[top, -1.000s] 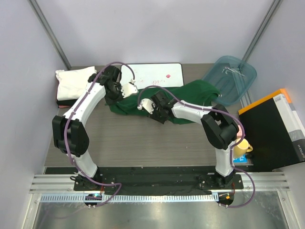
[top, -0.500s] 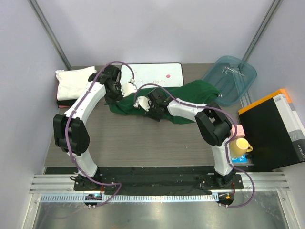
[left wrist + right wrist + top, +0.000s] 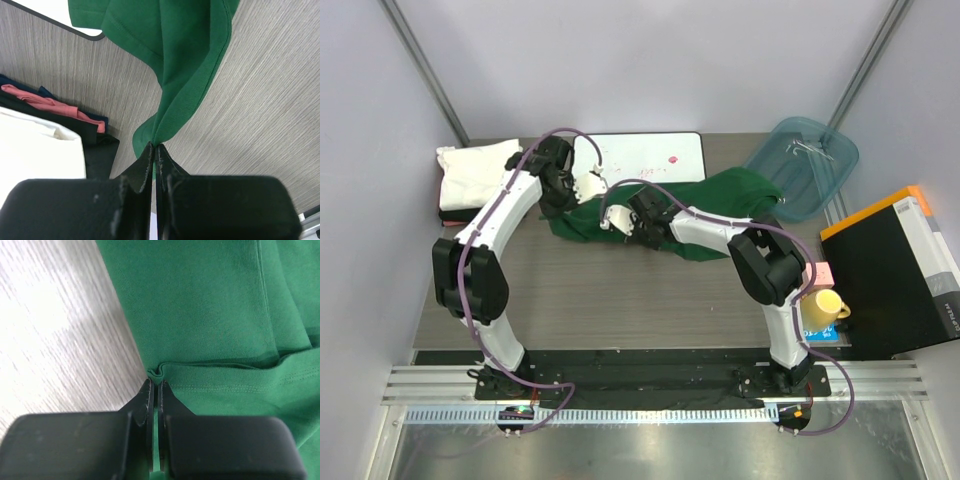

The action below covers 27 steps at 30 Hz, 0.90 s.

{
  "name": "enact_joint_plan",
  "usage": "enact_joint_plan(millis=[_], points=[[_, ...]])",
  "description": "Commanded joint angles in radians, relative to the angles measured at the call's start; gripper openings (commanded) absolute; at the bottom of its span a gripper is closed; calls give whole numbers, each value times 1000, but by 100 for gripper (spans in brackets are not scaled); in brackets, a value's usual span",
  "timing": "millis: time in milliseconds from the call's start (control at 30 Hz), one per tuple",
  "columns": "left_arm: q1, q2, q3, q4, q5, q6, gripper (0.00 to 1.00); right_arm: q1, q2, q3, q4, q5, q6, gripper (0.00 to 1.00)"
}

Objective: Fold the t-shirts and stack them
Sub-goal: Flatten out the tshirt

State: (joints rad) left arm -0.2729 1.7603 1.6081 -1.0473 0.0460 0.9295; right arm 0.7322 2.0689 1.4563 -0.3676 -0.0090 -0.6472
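The green t-shirt [image 3: 720, 200] would come up by its folded hem [image 3: 628, 239] if I lifted my right gripper now. The gripper's closed fingers are pinching that hem.
A dark green t-shirt [image 3: 720, 200] lies crumpled across the table's back middle. My left gripper [image 3: 588, 186] is shut on its left end; in the left wrist view the green cloth [image 3: 180, 60] hangs from the closed tips [image 3: 154, 146]. My right gripper [image 3: 610, 222] sits at the shirt's front left edge. In the right wrist view it [image 3: 155, 382] is shut on the folded hem of the green cloth [image 3: 210, 315]. A folded white t-shirt [image 3: 470, 170] tops a stack at the back left, with a black one [image 3: 97, 150] under it.
A white board with a black rim [image 3: 645, 157] lies behind the green shirt. A teal plastic tub [image 3: 805, 160] stands at the back right. A black and orange box [image 3: 895, 270] and a yellow mug [image 3: 825, 308] sit at the right edge. A pink cloth [image 3: 45, 102] shows in the stack.
My right gripper slid a little left along the shirt's front edge and closed on the hem. The left gripper kept its hold and barely moved.
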Motion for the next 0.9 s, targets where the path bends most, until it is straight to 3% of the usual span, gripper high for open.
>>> enact_joint_plan(millis=[0, 333, 533, 867], points=[[-2, 8, 44, 0, 6, 23, 0, 9, -113, 16, -83, 46, -63, 1], [-2, 21, 75, 18, -6, 14, 0, -30, -273, 199, -273, 138, -129, 1], [-2, 41, 144, -19, -6, -1, 0, -43, -334, 177, -327, 135, -134, 1], [-2, 10, 122, -11, -26, 11, 0, -126, -391, 168, -358, 126, -157, 1]])
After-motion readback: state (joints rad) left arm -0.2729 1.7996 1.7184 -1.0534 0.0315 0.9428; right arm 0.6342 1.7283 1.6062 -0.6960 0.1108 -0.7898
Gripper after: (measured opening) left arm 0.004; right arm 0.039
